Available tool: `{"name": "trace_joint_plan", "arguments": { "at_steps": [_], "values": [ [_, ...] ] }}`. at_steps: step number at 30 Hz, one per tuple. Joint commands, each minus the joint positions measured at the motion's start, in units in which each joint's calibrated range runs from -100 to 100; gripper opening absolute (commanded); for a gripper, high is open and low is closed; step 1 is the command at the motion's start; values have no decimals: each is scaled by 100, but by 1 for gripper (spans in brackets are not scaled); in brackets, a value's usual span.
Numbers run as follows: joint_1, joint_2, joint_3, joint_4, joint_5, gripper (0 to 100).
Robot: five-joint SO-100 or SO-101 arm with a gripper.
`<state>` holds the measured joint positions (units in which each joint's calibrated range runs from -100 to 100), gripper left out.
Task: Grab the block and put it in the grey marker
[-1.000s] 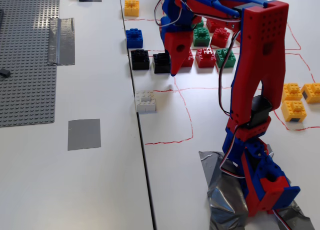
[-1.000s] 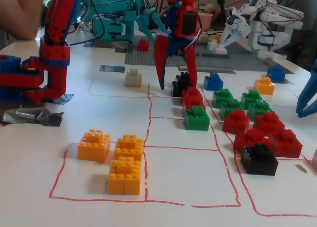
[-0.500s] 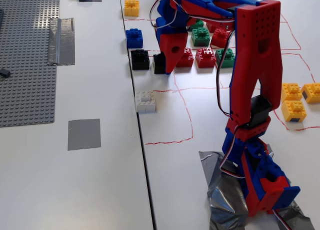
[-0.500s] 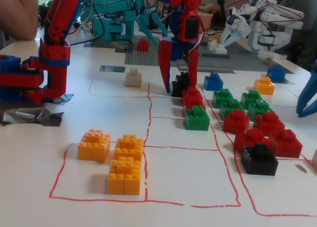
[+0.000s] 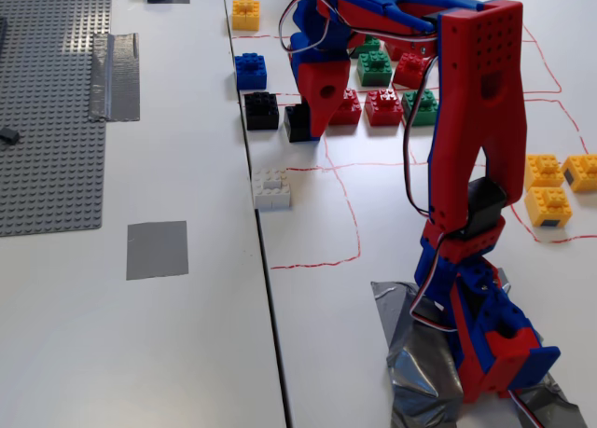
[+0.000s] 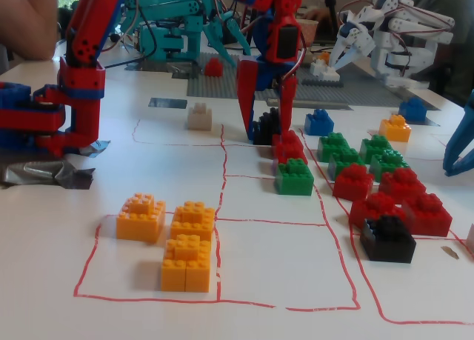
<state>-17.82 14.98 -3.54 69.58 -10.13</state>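
The black block needs to go in the grey marker (image 5: 157,249), so my gripper will next grab the block's opposite sides between the gripper's red fingers.
Two black blocks sit side by side in the fixed view from above. One black block (image 5: 262,111) stands free on the left. The other black block (image 5: 296,122) (image 6: 264,128) rests on the table between my red fingers. My gripper (image 5: 306,127) (image 6: 266,130) is lowered over it and open, one finger (image 6: 245,103) on each side and close to its faces. The grey marker (image 5: 157,249) (image 6: 167,103) is a flat square patch on the neighbouring table, well away from the gripper.
A white-grey brick (image 5: 271,189) lies between block and marker, near the table seam (image 5: 266,288). Blue (image 5: 250,71), red (image 5: 383,106), green (image 5: 376,68) and yellow (image 5: 547,204) bricks surround the arm. A grey baseplate (image 5: 47,102) and a tape strip (image 5: 116,75) lie beyond the marker. Other robot arms (image 6: 385,29) stand behind.
The gripper closed in on the black block, its fingers still straddling it. The block shifted slightly on the table.
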Motion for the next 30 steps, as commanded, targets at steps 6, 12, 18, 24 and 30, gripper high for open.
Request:
{"name": "trace_joint_plan", "arguments": {
  "at_steps": [6,12,18,24,30],
  "values": [
    [6,-1242,-391,535,313,0],
    [-14,-1687,-372,754,630,0],
    [-387,-1985,-590,997,923,0],
    [-1211,-2026,-1081,1395,1167,0],
    [-2055,-2026,-1462,1598,1201,0]
  ]
}}
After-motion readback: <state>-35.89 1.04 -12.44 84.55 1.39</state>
